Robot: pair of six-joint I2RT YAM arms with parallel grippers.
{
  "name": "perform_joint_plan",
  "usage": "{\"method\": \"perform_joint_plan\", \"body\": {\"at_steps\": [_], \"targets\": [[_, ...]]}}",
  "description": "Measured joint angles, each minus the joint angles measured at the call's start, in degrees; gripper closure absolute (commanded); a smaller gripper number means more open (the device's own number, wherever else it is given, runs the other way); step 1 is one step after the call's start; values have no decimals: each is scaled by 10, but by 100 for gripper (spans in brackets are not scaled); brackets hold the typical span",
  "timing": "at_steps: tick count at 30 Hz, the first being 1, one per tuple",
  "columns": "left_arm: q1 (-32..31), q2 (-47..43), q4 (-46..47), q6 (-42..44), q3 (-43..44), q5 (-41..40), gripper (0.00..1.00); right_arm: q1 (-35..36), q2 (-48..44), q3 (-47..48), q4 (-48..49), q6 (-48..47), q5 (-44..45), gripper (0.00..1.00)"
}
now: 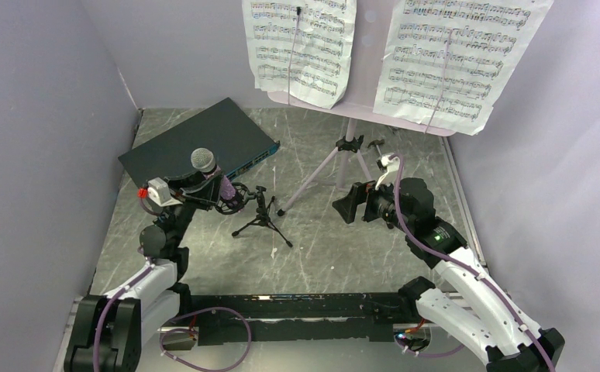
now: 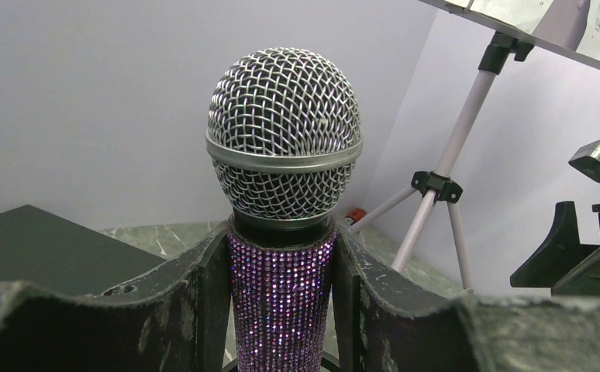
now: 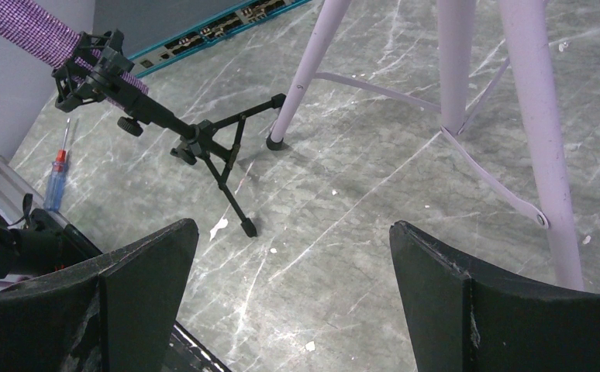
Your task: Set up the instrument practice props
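My left gripper can release the purple glitter microphone: its lower end is through the mic stand's ring mount and would rest there.
My left gripper [image 1: 213, 186] is shut on the purple glitter microphone [image 1: 208, 172], its silver mesh head [image 2: 284, 139] pointing up and back. The microphone's lower end sits in the ring mount [image 3: 95, 68] of the small black tripod mic stand [image 1: 262, 215], which stands on the table just right of the gripper. The pale-lilac music stand [image 1: 359, 93] on its tripod [image 1: 345, 159] stands at the back with two white sheet-music pages [image 1: 301, 46] [image 1: 456, 58] on it. My right gripper [image 1: 353, 203] is open and empty, hovering right of the mic stand near the tripod legs [image 3: 541, 132].
A dark flat box with a teal edge [image 1: 200, 139] lies at the back left, behind the left gripper. A red and blue screwdriver [image 3: 56, 174] lies near the table's left edge. Grey walls close in the left, back and right sides.
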Motion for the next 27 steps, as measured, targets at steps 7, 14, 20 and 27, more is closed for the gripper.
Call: {"method": "perform_joint_plan", "body": {"at_steps": [7, 14, 20, 27], "targets": [[-1, -42, -51, 3, 0, -3, 47, 0, 0, 0, 0, 0, 0, 1], [-4, -99, -123, 3, -1, -18, 20, 0, 4, 0, 0, 0, -4, 1], [-4, -106, -148, -4, -1, -21, 7, 0, 2, 0, 0, 0, -5, 1], [-4, -110, -161, -17, -1, -44, 7, 0, -2, 0, 0, 0, -5, 1]]}}
